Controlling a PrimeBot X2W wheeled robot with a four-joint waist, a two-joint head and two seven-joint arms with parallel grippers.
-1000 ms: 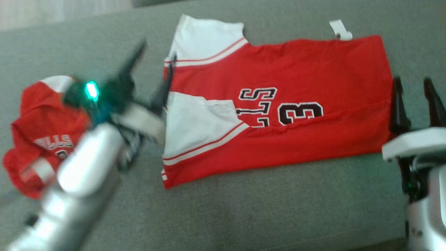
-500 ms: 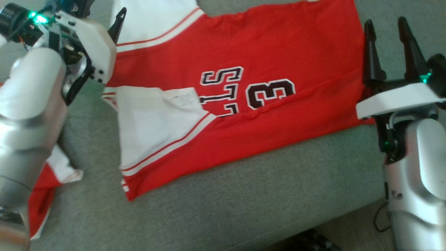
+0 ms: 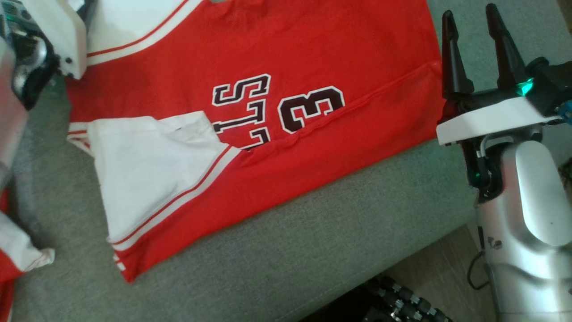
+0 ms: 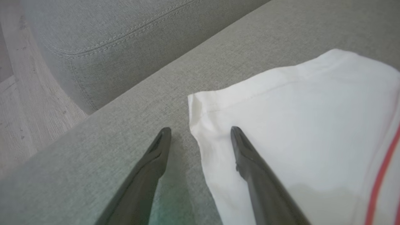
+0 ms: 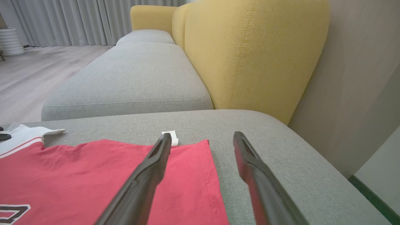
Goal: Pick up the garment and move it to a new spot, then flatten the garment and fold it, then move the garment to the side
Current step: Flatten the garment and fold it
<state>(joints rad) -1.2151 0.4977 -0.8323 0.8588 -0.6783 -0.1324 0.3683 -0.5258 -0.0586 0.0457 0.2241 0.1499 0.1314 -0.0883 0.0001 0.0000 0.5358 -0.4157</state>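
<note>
My left gripper pinches the corner of the garment's white sleeve next, where the hem edge meets the couch, since the near side is already folded in and the far side still needs to be folded over.
The garment (image 3: pixel 268 58), a red jersey with white sleeves and dark lettering, lies on the grey couch seat (image 3: pixel 313 250) with its near side folded in and its far side still unfolded. In the left wrist view my left gripper (image 4: pixel 200 128) is open over the corner of a white sleeve (image 4: pixel 297 118). One finger is above the cloth and the other above bare couch. My left wrist housing (image 3: pixel 53 40) shows at the garment's far left. My right gripper (image 3: pixel 469 11) is open at the garment's right hem. In the right wrist view that gripper (image 5: pixel 203 135) straddles the hem edge (image 5: pixel 209 175), near a small white tag (image 5: pixel 173 137).
A second red and white garment (image 3: pixel 9 264) lies crumpled at the left edge. The seat's front edge runs diagonally, with wood floor (image 3: pixel 438 277) and a dark wheeled base (image 3: pixel 402 304) below it. A yellow backrest (image 5: pixel 250 56) and another grey seat (image 5: pixel 134 75) stand beyond.
The head camera has swung, shifting the whole picture. My left gripper has gone from between the two garments to the far white sleeve. The right gripper stays open by the hem.
</note>
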